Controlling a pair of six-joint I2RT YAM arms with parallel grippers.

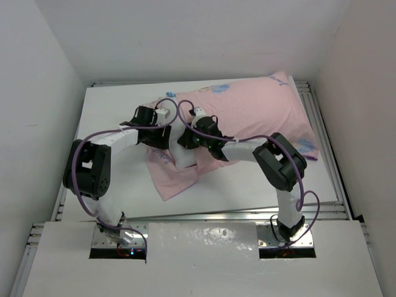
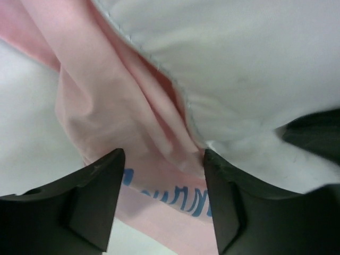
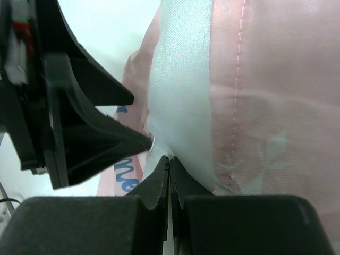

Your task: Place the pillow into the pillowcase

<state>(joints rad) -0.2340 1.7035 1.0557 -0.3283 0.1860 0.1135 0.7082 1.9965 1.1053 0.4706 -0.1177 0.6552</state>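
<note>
The left gripper takes hold of the pillowcase by the pink fold at its opening (image 1: 162, 156) (image 2: 169, 143) next, which leaves the white pillow free to slide inside.
The pale pink pillowcase (image 1: 260, 117) lies diagonally across the table, its open end at the lower left. A strip of the white pillow (image 1: 185, 159) shows at that opening; the rest is hidden inside. My left gripper (image 1: 162, 137) is open at the mouth. In the left wrist view its fingers straddle a fold of the pillowcase (image 2: 106, 106) with blue lettering, and the pillow (image 2: 239, 53) is up to the right. My right gripper (image 3: 170, 159) is shut on the pillow (image 3: 180, 90) at its edge, beside the pillowcase hem (image 3: 276, 79). The left gripper's fingers (image 3: 90, 133) are close on its left.
The white table (image 1: 111, 111) is boxed in by white walls on three sides, with a metal rail (image 1: 328, 167) along its right edge. Purple cables loop off both arms above the cloth. Both wrists crowd together at the pillowcase mouth.
</note>
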